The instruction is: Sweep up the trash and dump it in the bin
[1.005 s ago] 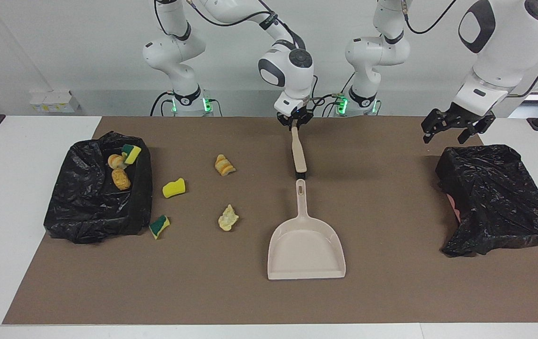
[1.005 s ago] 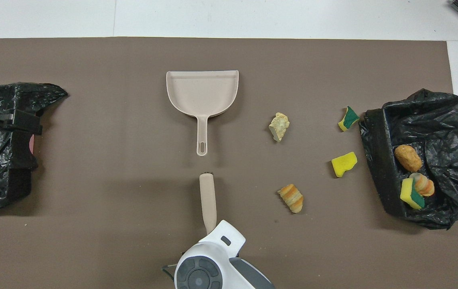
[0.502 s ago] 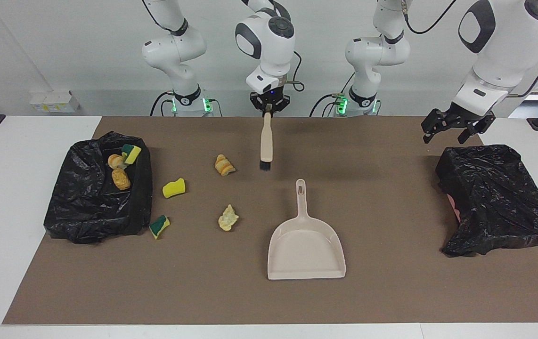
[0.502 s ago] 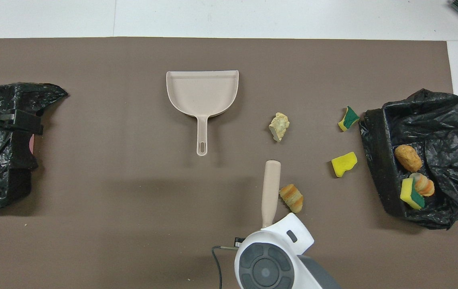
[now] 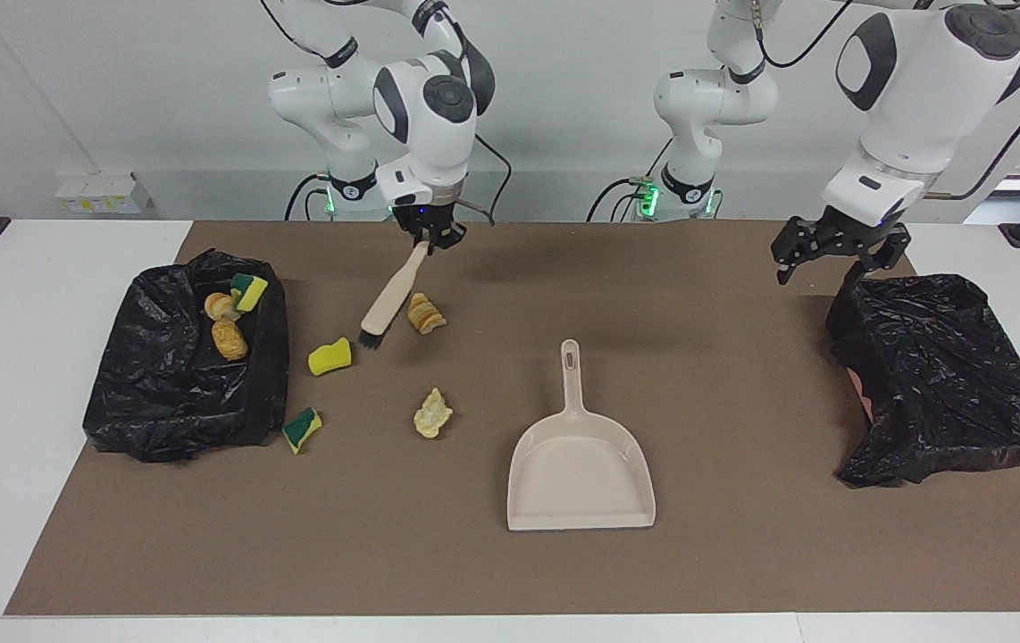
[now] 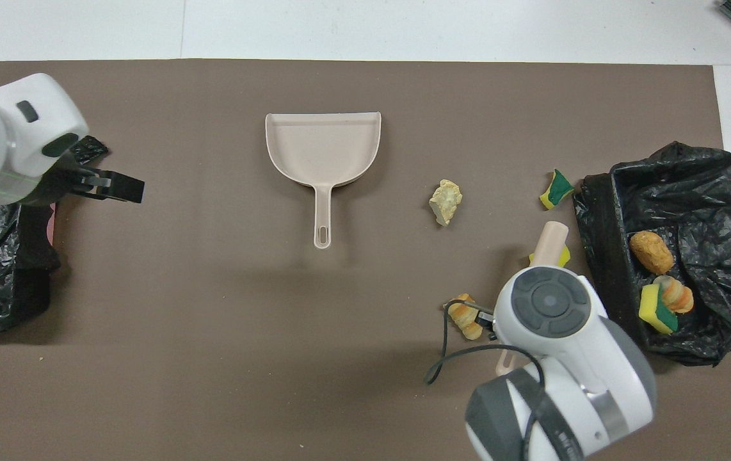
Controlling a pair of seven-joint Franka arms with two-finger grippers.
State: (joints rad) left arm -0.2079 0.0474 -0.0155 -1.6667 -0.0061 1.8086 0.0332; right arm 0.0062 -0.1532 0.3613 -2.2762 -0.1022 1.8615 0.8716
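My left gripper should next grab the dustpan by its narrow handle (image 6: 322, 218), because the beige dustpan's scoop is much wider than the gripper's fingers can open.
My right gripper (image 5: 428, 239) is shut on the handle end of the beige-handled brush (image 5: 389, 296). The brush hangs tilted, its bristles low between a yellow sponge piece (image 5: 330, 356) and a striped bread lump (image 5: 426, 313). A pale lump (image 5: 432, 413) and a green-backed sponge (image 5: 301, 430) lie farther from the robots. Three more scraps (image 5: 229, 339) lie in the black-lined bin (image 5: 162, 402) at the right arm's end. In the overhead view the right arm covers the gripper and most of the yellow sponge (image 6: 564, 257). My left gripper (image 5: 831, 259) is open and empty over the mat beside a black bag.
The beige dustpan (image 5: 580, 473) lies flat mid-mat, its handle pointing toward the robots. A second crumpled black bag (image 5: 939, 384) sits at the left arm's end with something pink at its edge. The brown mat (image 5: 742, 563) covers the white table.
My right gripper has carried the brush from near the dustpan's handle toward the right arm's end and tilted it. My left gripper has shifted slightly toward the middle.
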